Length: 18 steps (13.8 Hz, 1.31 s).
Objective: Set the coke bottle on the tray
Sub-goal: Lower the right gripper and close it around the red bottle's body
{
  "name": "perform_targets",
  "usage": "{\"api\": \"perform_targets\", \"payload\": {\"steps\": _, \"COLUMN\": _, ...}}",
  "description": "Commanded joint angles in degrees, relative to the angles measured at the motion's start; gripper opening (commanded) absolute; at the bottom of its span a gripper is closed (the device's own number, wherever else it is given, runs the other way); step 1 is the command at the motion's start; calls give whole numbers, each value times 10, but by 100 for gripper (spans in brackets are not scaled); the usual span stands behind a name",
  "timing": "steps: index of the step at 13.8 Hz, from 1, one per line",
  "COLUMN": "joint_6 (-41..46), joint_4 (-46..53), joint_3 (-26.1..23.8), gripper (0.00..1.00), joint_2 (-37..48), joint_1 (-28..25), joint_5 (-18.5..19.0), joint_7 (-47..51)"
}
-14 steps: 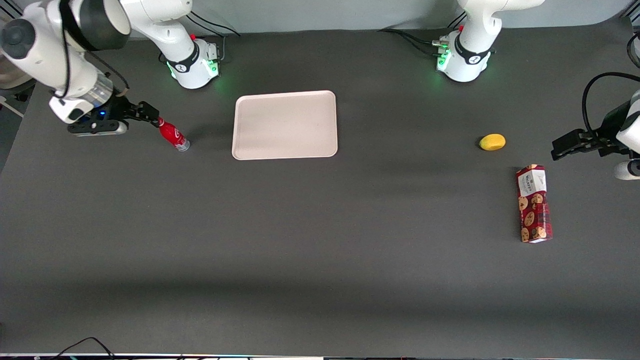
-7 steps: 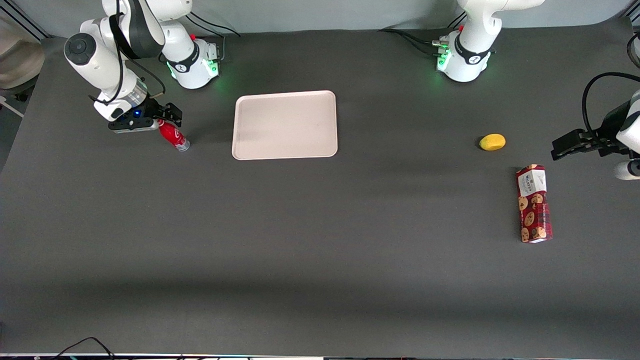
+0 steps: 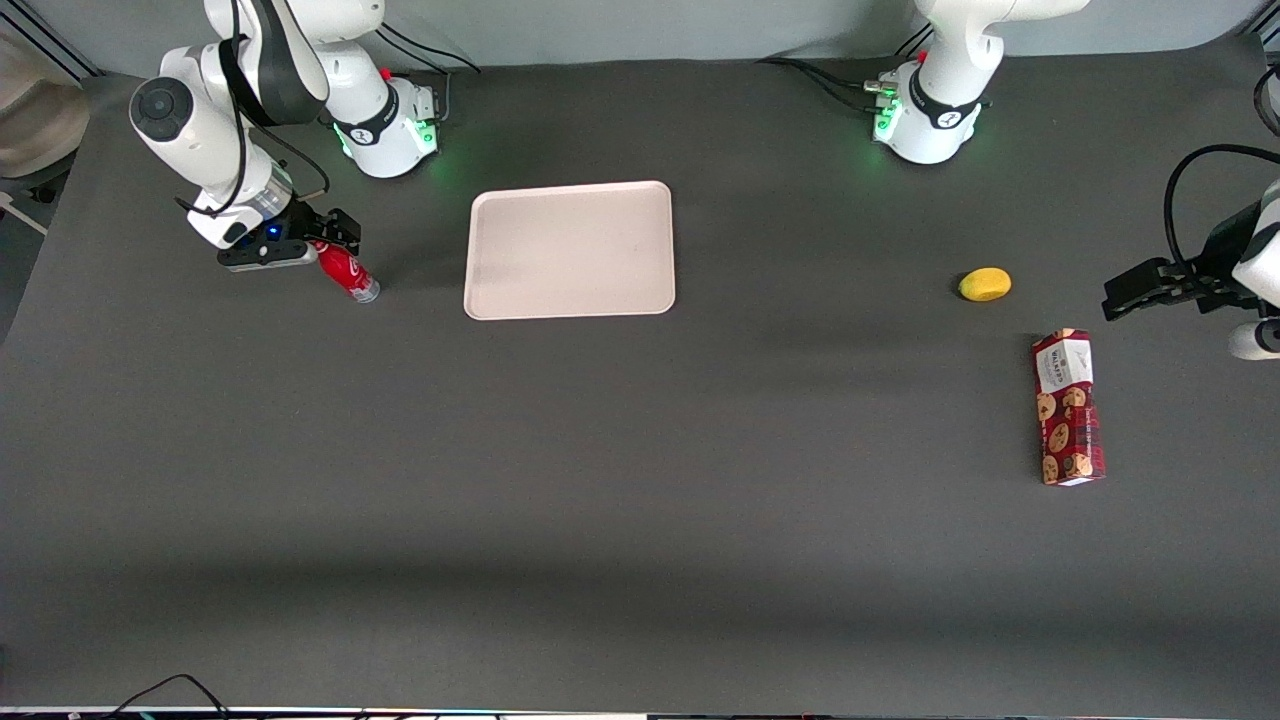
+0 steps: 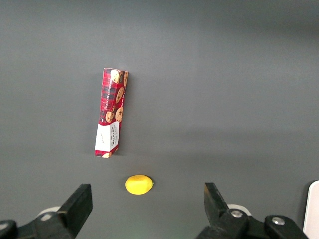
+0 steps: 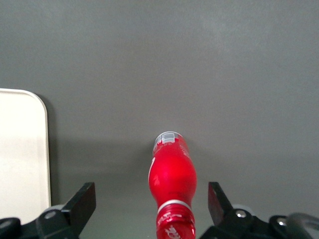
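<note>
Next, my gripper grabs the coke bottle by its red body (image 3: 341, 266) to place the bottle on the tray (image 3: 570, 249).
The coke bottle (image 3: 349, 272), small, slim and red with a silvery base, stands on the dark table beside the pale pinkish-beige tray (image 3: 570, 249), toward the working arm's end. My gripper (image 3: 330, 236) hangs over the bottle's cap. In the right wrist view the gripper (image 5: 152, 203) is open, its two black fingers wide apart with the bottle (image 5: 172, 191) between them and touching neither. The tray's rounded corner (image 5: 22, 149) shows beside the bottle in that view.
A yellow lemon-like fruit (image 3: 985, 284) and a red cookie box (image 3: 1068, 407) lie toward the parked arm's end of the table; both also show in the left wrist view, the fruit (image 4: 138, 184) and the box (image 4: 111, 112).
My arm swung in from the table's edge over the last second and brought the gripper down over the bottle's cap. The bottle and the tray have not moved.
</note>
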State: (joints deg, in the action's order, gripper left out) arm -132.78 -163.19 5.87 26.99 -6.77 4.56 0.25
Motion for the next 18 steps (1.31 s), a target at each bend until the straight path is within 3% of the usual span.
{"api": "perform_targets", "payload": {"steps": 1, "joint_6": -35, "joint_4": -38, "joint_3": -2, "gripper": 100, "joint_2": -2, "joint_1": 7, "joint_5": 12, "joint_7": -13}}
{"api": "perform_targets", "payload": {"steps": 3, "joint_6": -40, "joint_4": -38, "joint_3": -2, "gripper": 100, "joint_2": -13, "joint_1": 8, "joint_5": 31, "joint_7": -12}}
{"api": "perform_targets", "payload": {"steps": 9, "joint_6": -38, "joint_4": -37, "joint_3": 0, "gripper": 94, "joint_2": -28, "joint_1": 10, "joint_5": 33, "joint_7": -11}}
{"api": "perform_targets", "payload": {"steps": 14, "joint_6": -34, "joint_4": -36, "joint_3": 2, "gripper": 56, "joint_2": -32, "joint_1": 10, "joint_5": 33, "joint_7": -11}}
{"api": "perform_targets", "payload": {"steps": 18, "joint_6": -19, "joint_4": -33, "joint_3": 5, "gripper": 31, "joint_2": -32, "joint_1": 9, "joint_5": 33, "joint_7": -12}}
